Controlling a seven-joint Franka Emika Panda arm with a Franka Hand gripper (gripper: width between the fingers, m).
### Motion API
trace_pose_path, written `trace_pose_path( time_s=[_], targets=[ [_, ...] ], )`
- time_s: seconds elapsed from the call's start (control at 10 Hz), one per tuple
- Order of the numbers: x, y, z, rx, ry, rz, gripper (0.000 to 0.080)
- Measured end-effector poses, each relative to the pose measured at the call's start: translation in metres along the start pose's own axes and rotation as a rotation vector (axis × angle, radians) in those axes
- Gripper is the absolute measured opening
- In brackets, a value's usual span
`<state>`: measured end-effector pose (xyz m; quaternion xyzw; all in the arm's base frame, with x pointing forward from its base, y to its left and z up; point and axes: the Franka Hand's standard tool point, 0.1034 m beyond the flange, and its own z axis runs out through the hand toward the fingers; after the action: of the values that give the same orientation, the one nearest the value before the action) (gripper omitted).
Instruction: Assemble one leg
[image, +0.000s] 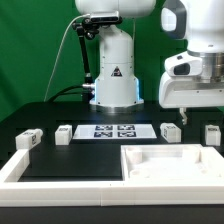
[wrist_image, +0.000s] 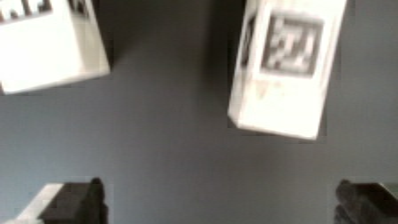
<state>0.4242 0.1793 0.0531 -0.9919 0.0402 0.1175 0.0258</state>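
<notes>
The gripper should grab the white leg by its tagged body (image: 212, 134) next, so that it can fit the leg into the flat white panel.
Several white legs lie on the black table in the exterior view: two at its left (image: 28, 139) (image: 65, 133) and two at its right (image: 169, 130) (image: 211, 132). My gripper (image: 187, 115) hangs above and between the two right legs, touching neither. In the wrist view the gripper (wrist_image: 217, 203) is open and empty, with both dark fingertips (wrist_image: 71, 202) wide apart. One leg with a black-and-white tag (wrist_image: 285, 65) lies ahead of the gap. Another leg (wrist_image: 45, 45) is partly cut off at the edge.
The marker board (image: 113, 130) lies in front of the robot base (image: 114, 75). The big flat white panel with recessed corners (image: 170, 165) sits at the front right. White border rails (image: 20, 165) run along the left and front.
</notes>
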Motion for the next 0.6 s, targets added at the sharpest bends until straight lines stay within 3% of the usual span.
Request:
trace_pose_path(
  time_s=[0.3, 0.6],
  targets=[
    [0.003, 0.001, -0.0033, 0.004, -0.253, -0.027, 0.0649],
    [-0.0009, 0.0031, -0.0004, -0.018, -0.479, -0.024, 0.0649]
  ],
)
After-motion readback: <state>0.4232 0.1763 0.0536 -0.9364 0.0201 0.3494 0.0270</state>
